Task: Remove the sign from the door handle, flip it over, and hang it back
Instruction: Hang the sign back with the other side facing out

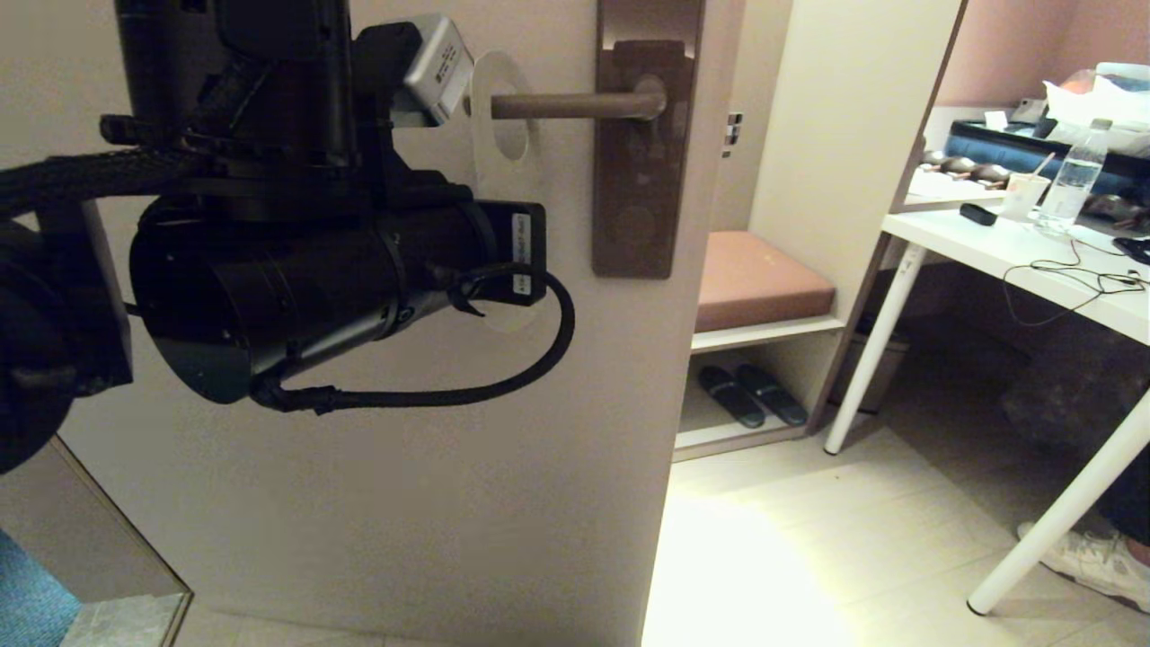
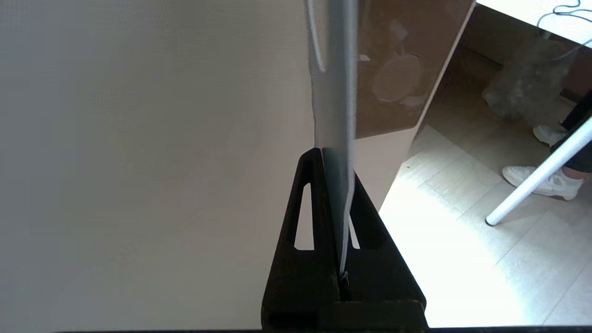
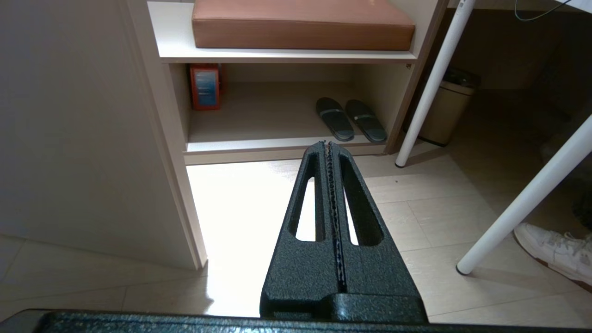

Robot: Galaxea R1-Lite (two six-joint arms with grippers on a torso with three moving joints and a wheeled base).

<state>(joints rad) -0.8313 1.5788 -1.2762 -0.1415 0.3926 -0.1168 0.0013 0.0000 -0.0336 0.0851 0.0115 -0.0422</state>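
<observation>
I should slide the sign toward the dark plate with my left gripper before opening, as the sign's hole is only at the door handle's free tip.
The sign is an off-white card whose round hole sits around the free end of the door handle, a brown lever on a tall dark plate. My left arm is raised in front of the door and hides the sign's lower part. In the left wrist view my left gripper is shut on the sign's lower edge; the sign shows edge-on, running up toward the plate. My right gripper is shut and empty, low over the floor, away from the door.
The door edge stands just right of the plate. Beyond it are a shelf with a brown cushion and slippers, a white table with a bottle and cables, its legs, and a person's shoe.
</observation>
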